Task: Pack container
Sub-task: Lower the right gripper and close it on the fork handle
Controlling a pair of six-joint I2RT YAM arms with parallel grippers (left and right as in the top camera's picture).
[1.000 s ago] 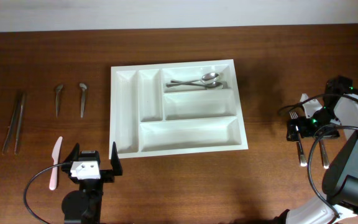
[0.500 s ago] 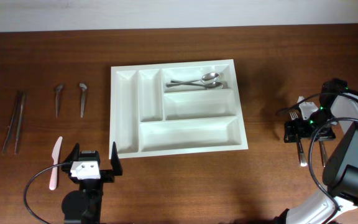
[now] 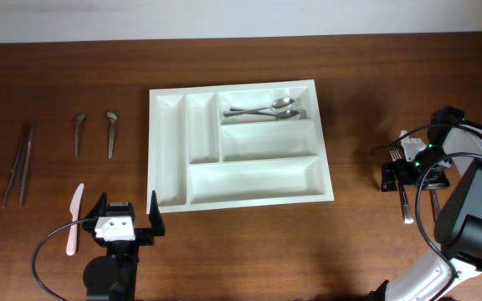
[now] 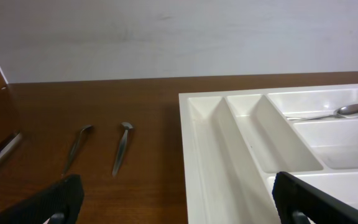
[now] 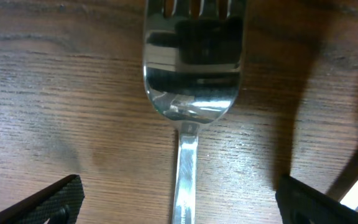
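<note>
The fork is ready for my right gripper to close on, as both fingers reach down to the tabletop beside the fork's handle (image 3: pixel 405 203) (image 5: pixel 186 174) and meet their own shadows.
The container (image 3: pixel 258 180) is a white tray with several compartments, lying mid-table; its far left corner fills the right of the left wrist view (image 4: pixel 194 143). Two spoons (image 3: pixel 262 109) lie in its top right compartment, and one spoon bowl (image 4: pixel 353 111) shows in the left wrist view. My left gripper (image 3: pixel 128 219) (image 4: pixel 179 208) stands open at the front left, just off the tray's corner, holding nothing. My right gripper (image 3: pixel 410 176) (image 5: pixel 182 208) hangs open low over a metal fork (image 5: pixel 190 93) on the wood at the far right, one finger on each side of its handle.
A second fork (image 3: pixel 433 205) lies beside the first (image 3: pixel 404 201). On the left lie two small spoons (image 3: pixel 78 132) (image 3: pixel 111 132), a pair of long metal tongs (image 3: pixel 19 163) and a pink knife (image 3: pixel 74 219). The small spoons (image 4: pixel 122 146) show ahead of the left gripper.
The right arm has shifted slightly left and settled lower over the forks. The left arm and the cutlery have not moved.
</note>
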